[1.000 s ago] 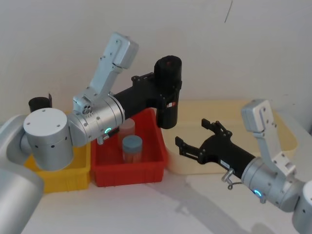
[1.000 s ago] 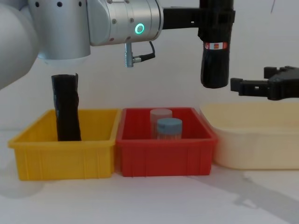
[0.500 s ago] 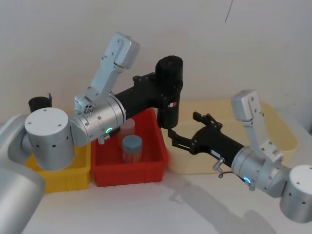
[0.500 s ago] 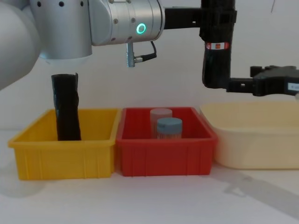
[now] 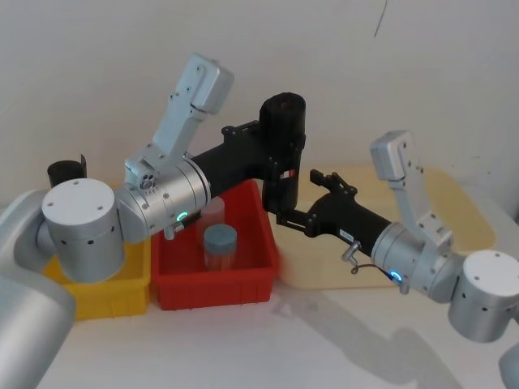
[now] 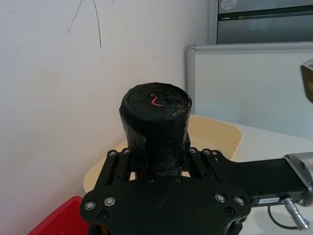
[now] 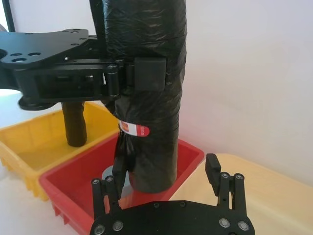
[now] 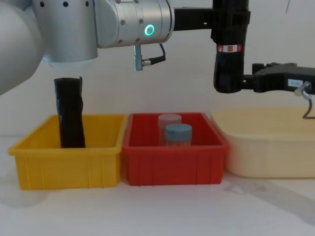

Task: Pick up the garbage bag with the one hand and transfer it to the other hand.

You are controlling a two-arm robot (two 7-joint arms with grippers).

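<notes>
I should next grab the garbage bag by its lower end (image 8: 227,81) (image 7: 151,169) with my right gripper, to take the bag from my other hand.
The garbage bag (image 5: 282,113), a smooth black roll with a red-and-white label band (image 8: 227,48), hangs upright in the air over the right end of the red bin. My left gripper (image 5: 276,150), on the green-lit arm, is shut on the roll's upper half (image 6: 155,122). My right gripper (image 5: 297,197), on the blue-lit arm, stands open at the roll's lower end (image 7: 146,161). One of its fingers (image 7: 119,169) is close by the roll and the other finger (image 7: 212,166) is a gap away. In the chest view the right gripper (image 8: 247,81) reaches in level from the right.
A yellow bin (image 8: 64,157) at the left holds a crinkled black roll (image 8: 69,113). The red bin (image 8: 172,160) holds two capped jars (image 8: 176,135). A cream tray (image 8: 270,147) lies under the right arm. A white wall stands close behind.
My right gripper has swung left and upward from over the cream tray until its fingers flank the bag's lower end. The left arm and the bag have barely moved.
</notes>
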